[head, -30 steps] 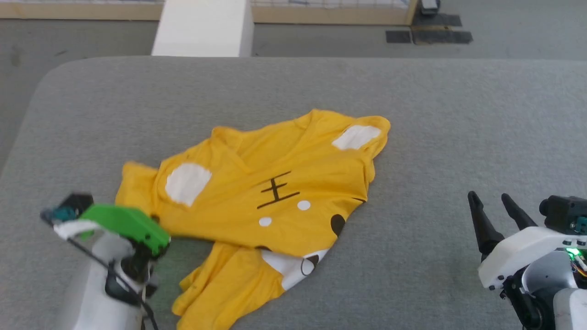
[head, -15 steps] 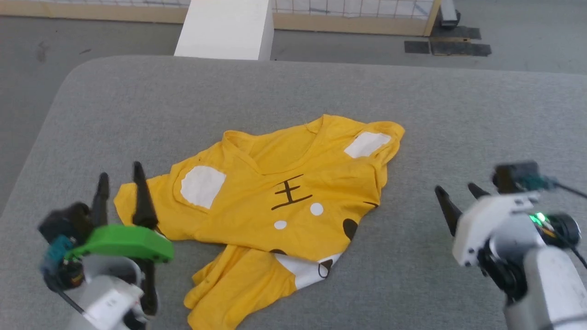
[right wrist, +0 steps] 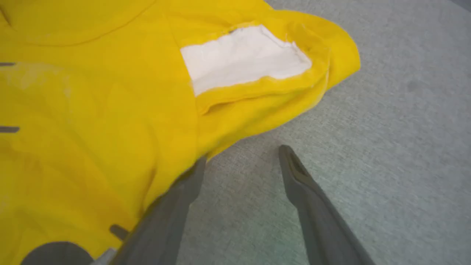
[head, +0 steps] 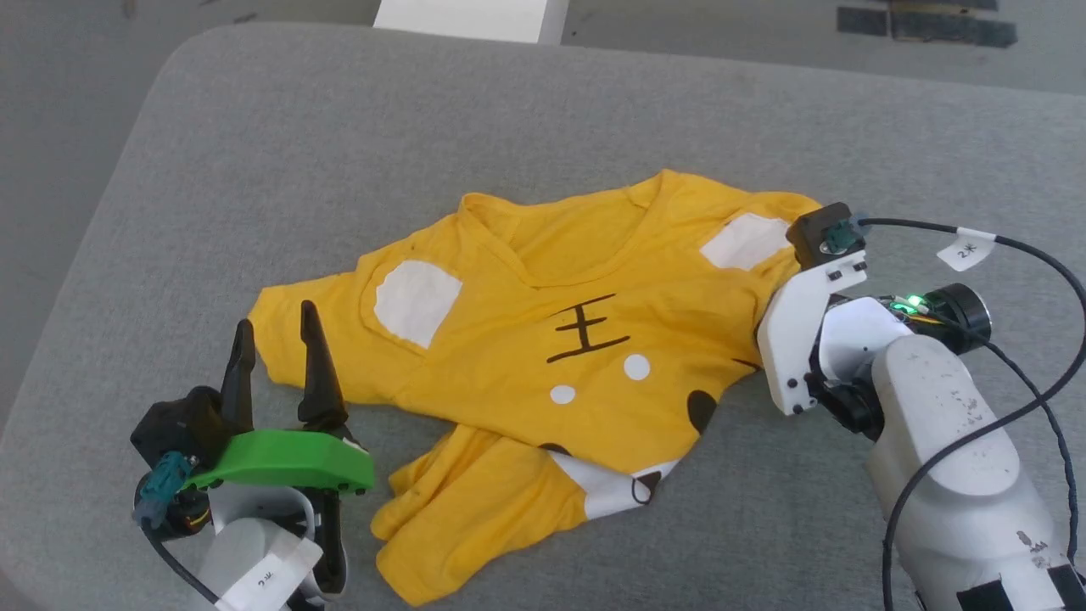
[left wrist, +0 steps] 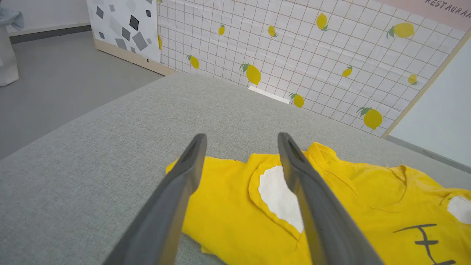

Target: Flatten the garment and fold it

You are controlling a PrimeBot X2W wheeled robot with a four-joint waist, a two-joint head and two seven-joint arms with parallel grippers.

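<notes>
Next, my left gripper grabs the garment by the sleeve's free edge (head: 260, 332). The sleeve lies flat and slack around its white patch (head: 417, 304).
The garment (head: 543, 356), a yellow T-shirt with its print up, lies crumpled on the grey table, its lower part bunched toward the front. My left gripper (head: 276, 335) stands open at the near left, fingers pointing away over the left sleeve, nothing between them. From the left wrist, the left gripper (left wrist: 241, 138) frames that sleeve and a white patch (left wrist: 276, 195). My right arm's white wrist housing (head: 797, 331) hangs over the shirt's right edge. The right gripper (right wrist: 243, 156) is open, one fingertip at the shirt's right side edge, just below the sleeve, the other over bare cloth-covered table.
The grey padded table (head: 424, 127) has a rounded far-left corner, with grey floor beyond. A white block (head: 467, 13) stands past the far edge. A lemon-print tiled wall (left wrist: 294, 55) rises behind the table. A black cable (head: 1018, 339) loops off my right arm.
My left gripper has opened, and its fingers now point away beside the left sleeve. My right arm has swung in to the shirt's right edge. The head camera has tilted down.
</notes>
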